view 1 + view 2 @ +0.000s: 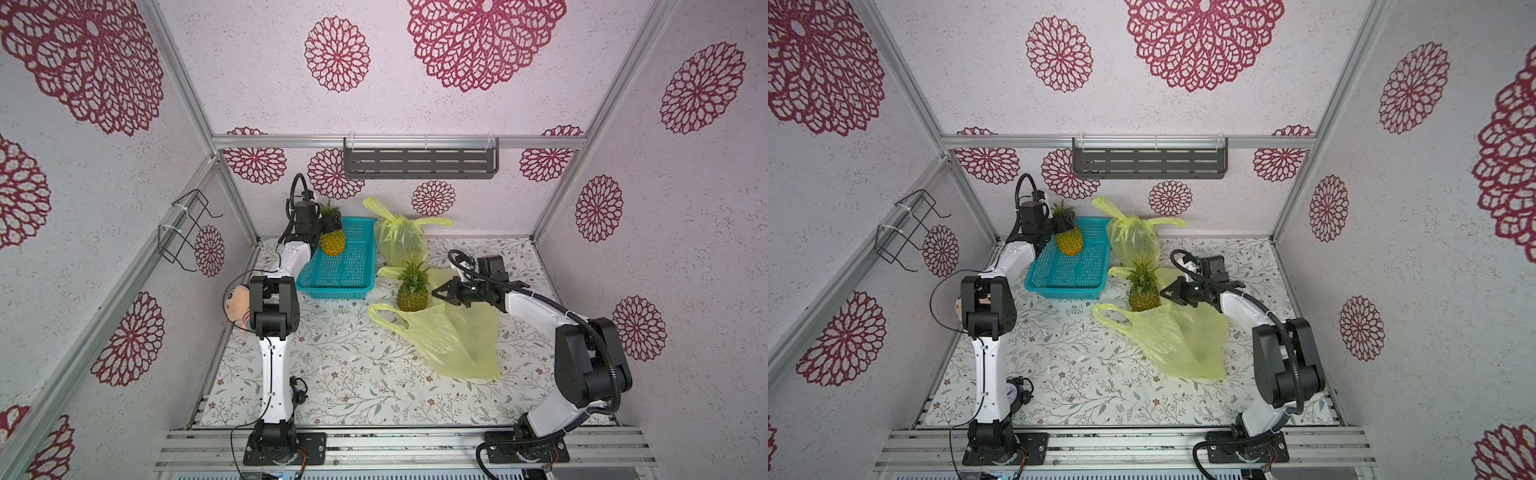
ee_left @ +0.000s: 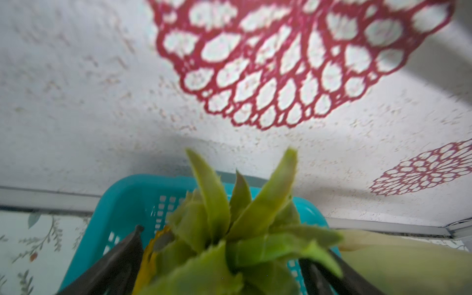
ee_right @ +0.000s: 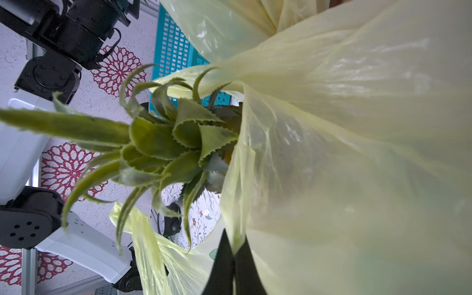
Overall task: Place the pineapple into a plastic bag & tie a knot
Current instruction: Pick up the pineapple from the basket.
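Observation:
Next, my left gripper grabs the pineapple in the basket by its leafy top (image 2: 229,217), so its body stays free to enter the bag.
One pineapple (image 1: 332,243) stands in the far left corner of the teal basket (image 1: 332,286). My left gripper (image 1: 330,222) is open, one finger on each side of its leafy crown (image 2: 229,217); whether the fingers touch it I cannot tell. A second pineapple (image 1: 412,293) stands upright on the table at the mouth of a yellow plastic bag (image 1: 453,340) that lies flat toward the front. My right gripper (image 1: 436,293) is shut on that bag's rim (image 3: 237,178), right beside the fruit. In the right wrist view the bag film hides the fruit's body and only the crown (image 3: 153,143) shows.
A second yellow bag (image 1: 399,239), filled and with its handles up, stands at the back next to the basket. A plush toy (image 1: 237,305) lies behind my left elbow. A wire rack (image 1: 187,228) hangs on the left wall and a dark shelf (image 1: 419,160) on the back wall.

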`<state>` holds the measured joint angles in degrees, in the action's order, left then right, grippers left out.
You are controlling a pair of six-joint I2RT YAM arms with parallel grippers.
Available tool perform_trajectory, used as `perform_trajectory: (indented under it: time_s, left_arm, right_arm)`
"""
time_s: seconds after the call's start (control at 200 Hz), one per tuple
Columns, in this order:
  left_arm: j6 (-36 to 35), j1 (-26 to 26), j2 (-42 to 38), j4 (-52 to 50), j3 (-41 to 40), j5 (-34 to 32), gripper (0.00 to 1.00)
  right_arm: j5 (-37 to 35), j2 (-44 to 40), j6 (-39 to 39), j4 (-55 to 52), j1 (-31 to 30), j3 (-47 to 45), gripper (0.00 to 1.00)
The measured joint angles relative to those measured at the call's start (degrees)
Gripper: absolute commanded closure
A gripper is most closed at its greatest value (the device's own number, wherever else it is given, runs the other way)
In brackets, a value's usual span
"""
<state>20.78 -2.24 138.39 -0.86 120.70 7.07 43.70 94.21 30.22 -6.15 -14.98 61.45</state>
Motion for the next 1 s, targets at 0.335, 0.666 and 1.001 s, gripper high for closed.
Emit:
perform_trajectory:
  time_s: [0.335,0.666,1.001]
  left_arm:
    - [0.4,0.3,4.5,-0.7,9.0,1.5,0.95]
    - [0.4,0.9,-2.3,-0.5,0.3,2.7,1.0]
    - [3.1,0.8,-24.8,1.9,-19.2,4.3,1.0]
  right_arm:
    - [-0.3,0.0,0.9,1.2,-0.2,-0.2,1.0]
    - [-0.5,0.0,1.0,1.7,-0.3,-0.2,1.0]
    - [-1.5,0.0,1.3,2.8,-0.3,-1.8,1.0]
